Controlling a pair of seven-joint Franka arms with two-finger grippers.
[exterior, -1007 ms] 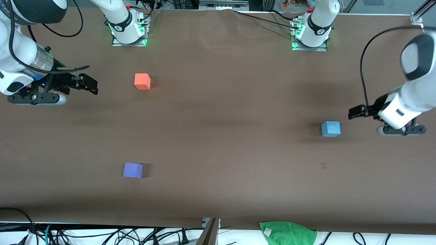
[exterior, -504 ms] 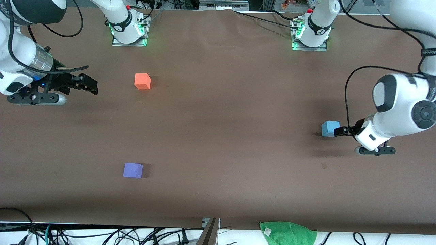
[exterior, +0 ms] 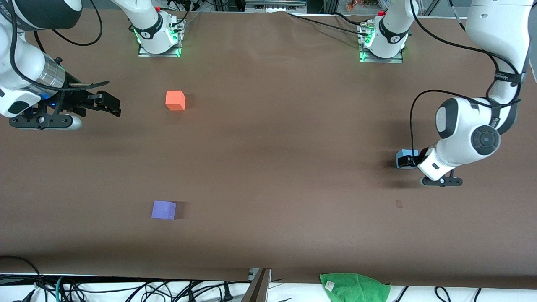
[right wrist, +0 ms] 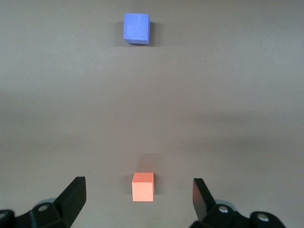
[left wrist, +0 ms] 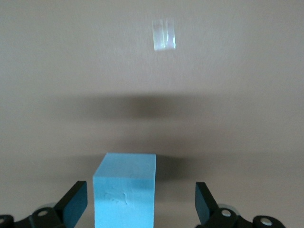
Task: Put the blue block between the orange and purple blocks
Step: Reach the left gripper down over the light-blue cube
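My left gripper's fingers are still above the blue block (exterior: 402, 157) (left wrist: 126, 190), so closing now would miss. My left gripper should move about 4 cm across, toward the block, and lower about 3 cm first, then close on it.
The blue block (exterior: 402, 157) sits on the brown table toward the left arm's end. My left gripper (exterior: 410, 161) is low over it and partly hides it. In the left wrist view the blue block (left wrist: 126, 190) appears between the open fingers (left wrist: 75, 205), with a gap on each side, but the fingers are still above it. The orange block (exterior: 175, 100) and the purple block (exterior: 163, 209) lie toward the right arm's end, the purple one nearer the front camera. My right gripper (exterior: 108, 103) waits open and empty beside the orange block (right wrist: 143, 186); its wrist view also shows the purple block (right wrist: 137, 28).
A green cloth (exterior: 354, 286) lies at the table's front edge. A small piece of clear tape (exterior: 399, 204) sits on the table nearer the front camera than the blue block. Cables run along the front edge.
My left arm swung in from the table's end and came down, bringing its open gripper over the blue block. The right arm and all three blocks have not moved.
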